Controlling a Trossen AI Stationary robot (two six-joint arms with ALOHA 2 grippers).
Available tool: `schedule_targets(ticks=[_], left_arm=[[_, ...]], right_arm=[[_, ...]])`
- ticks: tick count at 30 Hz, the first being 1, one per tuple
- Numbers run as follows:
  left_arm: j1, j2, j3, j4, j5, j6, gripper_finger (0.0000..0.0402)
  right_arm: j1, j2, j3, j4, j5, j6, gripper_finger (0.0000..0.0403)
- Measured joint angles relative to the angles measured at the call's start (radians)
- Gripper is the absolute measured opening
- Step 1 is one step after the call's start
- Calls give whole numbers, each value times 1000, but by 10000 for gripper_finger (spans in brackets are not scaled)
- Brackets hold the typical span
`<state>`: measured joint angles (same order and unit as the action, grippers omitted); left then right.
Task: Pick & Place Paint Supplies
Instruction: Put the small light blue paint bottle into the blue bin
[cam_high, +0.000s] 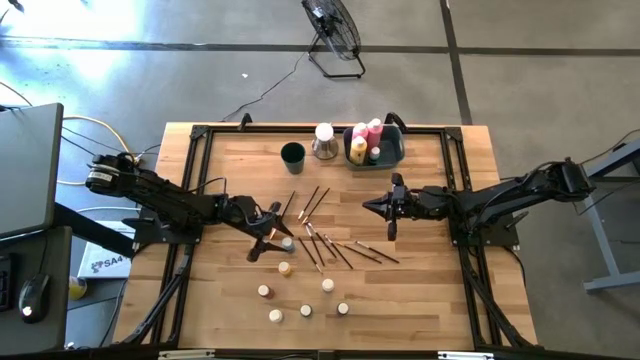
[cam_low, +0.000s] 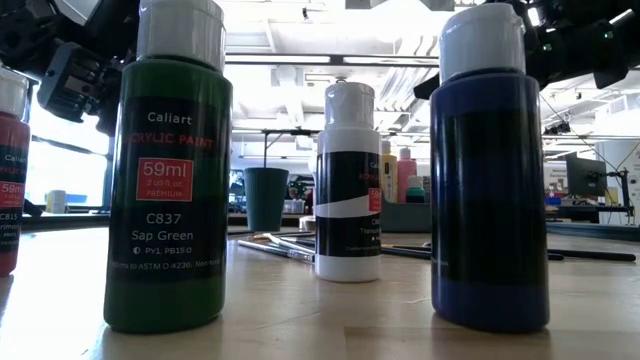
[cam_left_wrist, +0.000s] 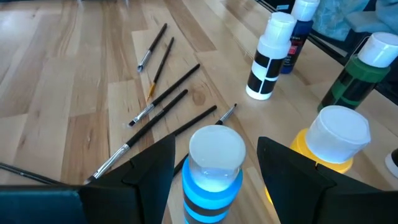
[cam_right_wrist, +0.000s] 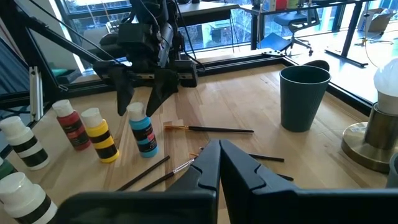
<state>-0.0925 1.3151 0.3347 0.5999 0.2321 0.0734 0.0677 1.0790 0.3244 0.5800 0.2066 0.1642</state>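
Observation:
The light-blue paint bottle needs to go into the grey-blue bin (cam_high: 386, 158), so my left gripper should next pick it up by its white cap (cam_high: 288, 243).
A light-blue paint bottle (cam_left_wrist: 211, 180) with a white cap stands upright on the table among other small bottles. My left gripper (cam_left_wrist: 216, 142) is open, one finger on either side of the bottle's cap, with a gap on both sides; the right wrist view shows the same bottle (cam_right_wrist: 142, 129) below it. Yellow (cam_right_wrist: 100, 135) and red (cam_right_wrist: 70, 126) bottles stand beside it. Thin dark brushes (cam_high: 325, 243) lie scattered mid-table. My right gripper (cam_high: 370, 205) hovers shut right of centre, holding nothing.
A grey-blue bin (cam_high: 388, 150) at the far edge holds pink, yellow and teal bottles. A dark cup (cam_high: 292, 153) and a metal-based white bulb (cam_high: 324, 140) stand beside it. Several small bottles (cam_high: 306, 311) stand near the front edge; green (cam_low: 168, 170), white (cam_low: 347, 180) and dark-blue (cam_low: 490, 170) ones.

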Motion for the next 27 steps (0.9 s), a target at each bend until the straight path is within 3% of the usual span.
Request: schedule_targets(ticks=[27], left_arm=[[0, 0, 0, 0, -8, -10, 225]], right_arm=[[0, 0, 0, -1, 0, 0, 2]])
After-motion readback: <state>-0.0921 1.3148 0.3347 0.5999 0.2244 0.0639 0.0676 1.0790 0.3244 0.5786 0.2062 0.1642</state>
